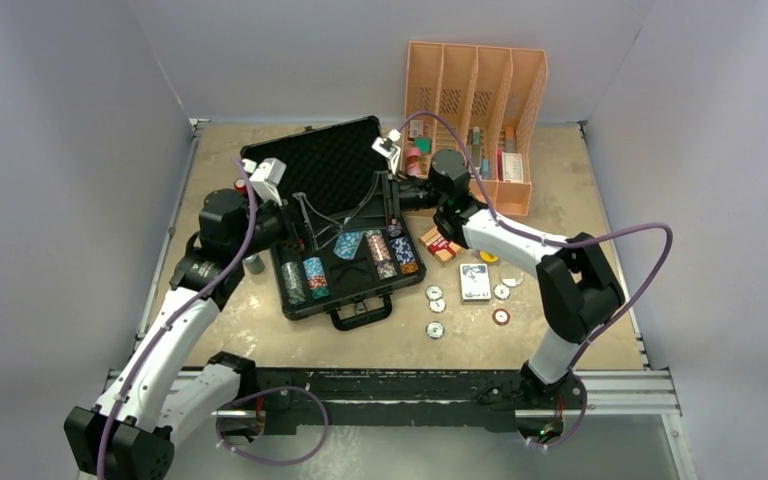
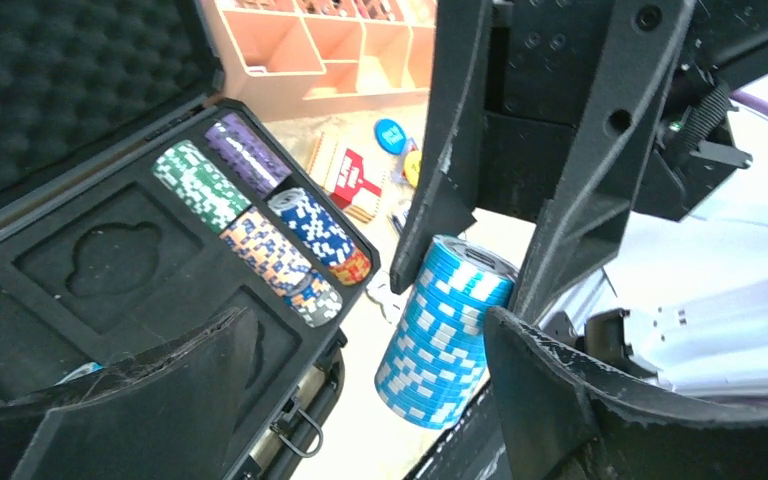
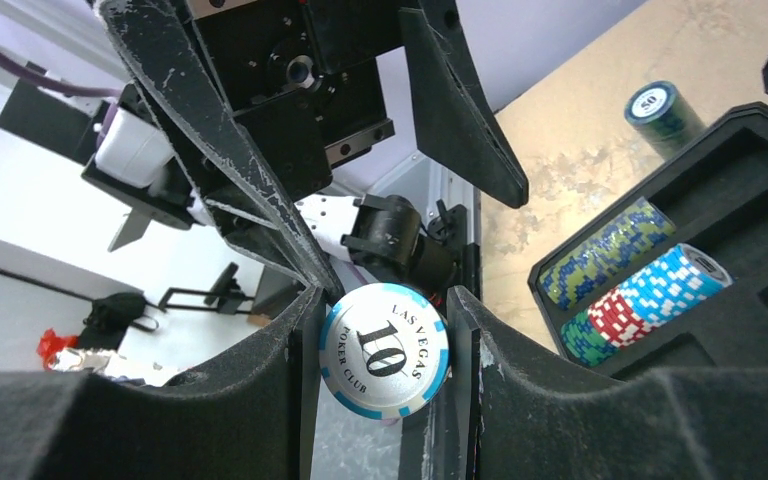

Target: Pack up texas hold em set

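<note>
The case has an empty slot. My left gripper will grab the light-blue chip stack (image 1: 348, 243) by its round sides, apart from my right fingers, to lay it lengthwise in that slot.
The black briefcase (image 1: 332, 172) lies open mid-table, with chip stacks (image 1: 305, 280) in its left slots and more stacks (image 1: 392, 254) in its right slots. My right gripper (image 1: 363, 226) is shut on a light-blue chip stack (image 1: 348, 243) and holds it over the case. In the right wrist view its fingertips (image 3: 300, 340) pinch the stack's sides (image 3: 385, 350). My left gripper (image 1: 318, 232) faces it, open. In the left wrist view its fingers (image 2: 570, 390) stand wide, apart from the stack (image 2: 445, 330).
A blue card deck (image 1: 475, 282), a red deck (image 1: 442, 245) and round dealer buttons (image 1: 436, 329) lie right of the case. A green chip stack (image 1: 254, 263) stands left of it. The orange organizer (image 1: 475, 110) is at the back right.
</note>
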You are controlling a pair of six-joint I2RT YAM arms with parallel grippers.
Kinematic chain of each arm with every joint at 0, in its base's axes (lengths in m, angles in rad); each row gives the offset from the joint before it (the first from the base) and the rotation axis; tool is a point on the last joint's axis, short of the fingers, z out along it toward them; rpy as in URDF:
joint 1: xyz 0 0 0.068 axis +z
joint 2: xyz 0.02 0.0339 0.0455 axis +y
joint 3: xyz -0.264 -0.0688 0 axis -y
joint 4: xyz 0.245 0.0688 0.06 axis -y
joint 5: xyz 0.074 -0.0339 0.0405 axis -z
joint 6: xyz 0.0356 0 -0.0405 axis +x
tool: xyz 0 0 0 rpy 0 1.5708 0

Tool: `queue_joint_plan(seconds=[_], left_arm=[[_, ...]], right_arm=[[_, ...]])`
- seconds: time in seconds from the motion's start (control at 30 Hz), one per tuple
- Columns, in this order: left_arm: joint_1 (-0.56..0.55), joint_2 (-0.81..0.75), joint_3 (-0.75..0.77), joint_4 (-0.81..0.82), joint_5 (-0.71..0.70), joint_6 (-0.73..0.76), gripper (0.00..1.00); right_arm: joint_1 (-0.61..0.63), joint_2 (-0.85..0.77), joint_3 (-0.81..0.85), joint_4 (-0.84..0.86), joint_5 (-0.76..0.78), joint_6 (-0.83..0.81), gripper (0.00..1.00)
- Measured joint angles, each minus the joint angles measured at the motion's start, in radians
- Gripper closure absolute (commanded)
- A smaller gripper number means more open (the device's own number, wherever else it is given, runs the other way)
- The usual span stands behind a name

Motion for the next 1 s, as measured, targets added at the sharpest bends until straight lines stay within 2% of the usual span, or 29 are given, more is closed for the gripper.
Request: queue_joint_plan(seconds=[0.2, 0.4, 0.53, 0.67, 0.83, 1.0], left_arm=[[-0.005, -0.032, 0.0, -0.016, 0.03, 0.02, 0.19], [-0.012, -0.07, 0.0, -0.04, 0.065, 0.035, 0.17], [-0.014, -0.068, -0.013, -0.002, 0.137, 0.016, 0.06], [-0.022, -0.053, -0.029, 0.019, 0.179, 0.007, 0.04], [-0.025, -0.021, -0.029, 0.037, 0.189, -0.006, 0.2], [-0.035, 0.011, -0.029, 0.055, 0.192, -0.026, 0.3]], right_arm=[[-0.003, 0.0, -0.015, 0.087, -0.013, 0.061, 1.0], [-0.008, 0.0, -0.015, 0.016, 0.037, 0.027, 1.0], [-0.012, 0.0, -0.014, -0.027, 0.062, 0.014, 1.0], [-0.012, 0.0, -0.011, -0.043, 0.092, 0.011, 1.0], [-0.012, 0.0, -0.011, -0.043, 0.103, 0.011, 1.0], [-0.012, 0.0, -0.011, -0.047, 0.102, 0.011, 1.0]])
